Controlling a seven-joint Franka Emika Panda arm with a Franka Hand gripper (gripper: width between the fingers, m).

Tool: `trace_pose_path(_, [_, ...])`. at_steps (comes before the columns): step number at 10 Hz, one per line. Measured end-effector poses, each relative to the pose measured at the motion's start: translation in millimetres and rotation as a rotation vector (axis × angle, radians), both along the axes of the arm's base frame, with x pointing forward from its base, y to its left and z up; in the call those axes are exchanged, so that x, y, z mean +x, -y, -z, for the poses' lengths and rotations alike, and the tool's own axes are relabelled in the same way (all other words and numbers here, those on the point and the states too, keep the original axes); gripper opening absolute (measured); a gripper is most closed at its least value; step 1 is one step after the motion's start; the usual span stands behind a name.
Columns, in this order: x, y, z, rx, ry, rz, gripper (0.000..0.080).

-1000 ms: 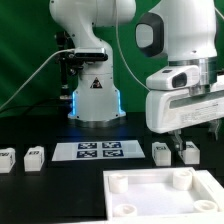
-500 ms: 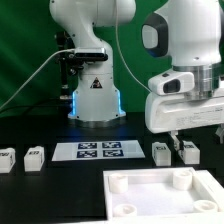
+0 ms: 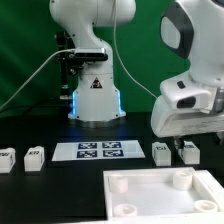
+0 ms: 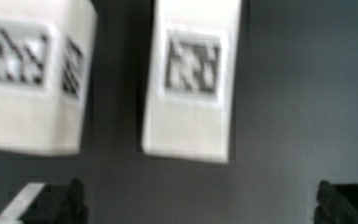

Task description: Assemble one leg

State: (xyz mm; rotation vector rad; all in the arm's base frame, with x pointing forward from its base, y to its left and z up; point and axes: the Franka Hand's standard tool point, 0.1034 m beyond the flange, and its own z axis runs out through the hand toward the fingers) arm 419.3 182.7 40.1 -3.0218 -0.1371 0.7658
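Note:
Bare table shows between my fingers, short of the white leg, so closing now would miss and it is too early to grip. My gripper should move down about 3 cm and about 3 cm across toward the leg, then close on it.
Two white legs point(image 3: 160, 152) point(image 3: 190, 153) stand side by side on the black table at the exterior view's right, behind the plate. My gripper point(image 3: 186, 140) hangs just above them, open, with nothing between its fingers. The wrist view looks straight down on both legs point(image 4: 34, 80) point(image 4: 194, 80), each showing a black-and-white tag. The two dark fingertips point(image 4: 51, 205) stand wide apart at the frame's edge, and the gripper point(image 4: 201, 205) has only bare table between them. Two more legs point(image 3: 5, 160) point(image 3: 33, 157) sit at the exterior view's far left.
The large white square plate point(image 3: 150, 181) with round corner sockets lies in front at the exterior view's right. The marker board point(image 3: 100, 150) lies mid-table before the robot's base point(image 3: 95, 100). A green backdrop closes the back.
The arm has swung toward the exterior view's right and come slightly lower over the two right-hand legs. The jaws stay wide open. No part has moved.

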Motion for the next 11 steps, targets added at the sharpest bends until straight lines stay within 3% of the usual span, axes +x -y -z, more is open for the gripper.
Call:
trace_pose_path(3, [-5.0,1.7,1.2,-0.05,-0.312,-0.009,0.0649])
trace_pose_path(4, [-2.2,-3.6,6.7,-0.067,-0.362,0.0,0.0649])
trace_pose_path(11, [-27.5,-1.7,25.5,-0.098,-0.409,0.014,0.0649])
